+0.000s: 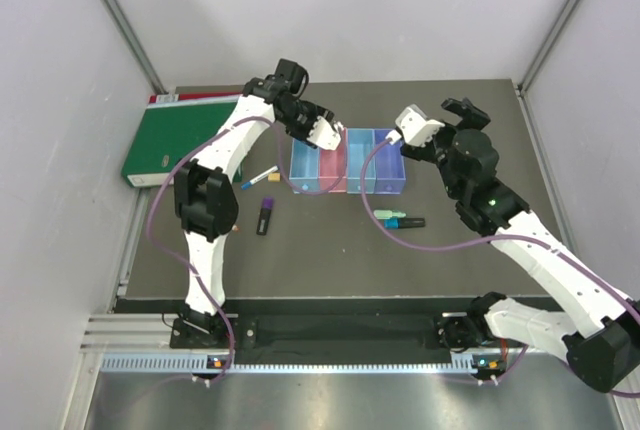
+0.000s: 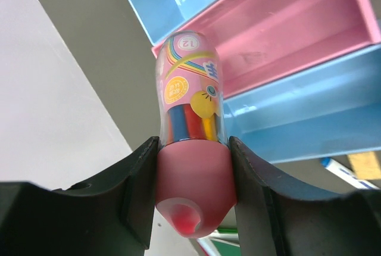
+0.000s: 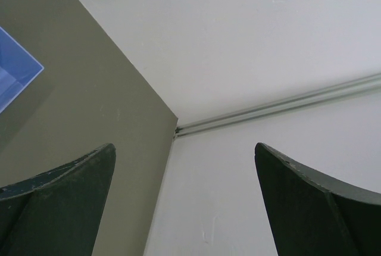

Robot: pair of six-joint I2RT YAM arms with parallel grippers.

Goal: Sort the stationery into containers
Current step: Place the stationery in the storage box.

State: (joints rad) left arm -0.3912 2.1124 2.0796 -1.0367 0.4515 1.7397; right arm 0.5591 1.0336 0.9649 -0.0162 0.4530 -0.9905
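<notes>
The crayon case would fall short now, as only its tip overlaps the pink bin's end corner; my left gripper must lower it about 6 cm and move it about 2 cm to the right, into the bin, before it opens.
My left gripper (image 1: 330, 133) is shut on a pink capsule-shaped crayon case (image 2: 191, 166), holding it above the far end of the containers (image 1: 348, 162), a joined row of light blue, pink, light blue and purple-blue bins. In the left wrist view the pink bin (image 2: 297, 36) lies just beyond the case. My right gripper (image 1: 467, 108) is open and empty, right of the bins, facing the table's far right corner. On the table lie a white pen (image 1: 260, 178), a dark marker (image 1: 265, 218), a green marker (image 1: 389, 214) and a black marker (image 1: 406, 222).
A large green binder (image 1: 170, 140) lies at the back left. White walls enclose the table on three sides. The purple-blue bin's corner (image 3: 15, 71) shows at the left of the right wrist view.
</notes>
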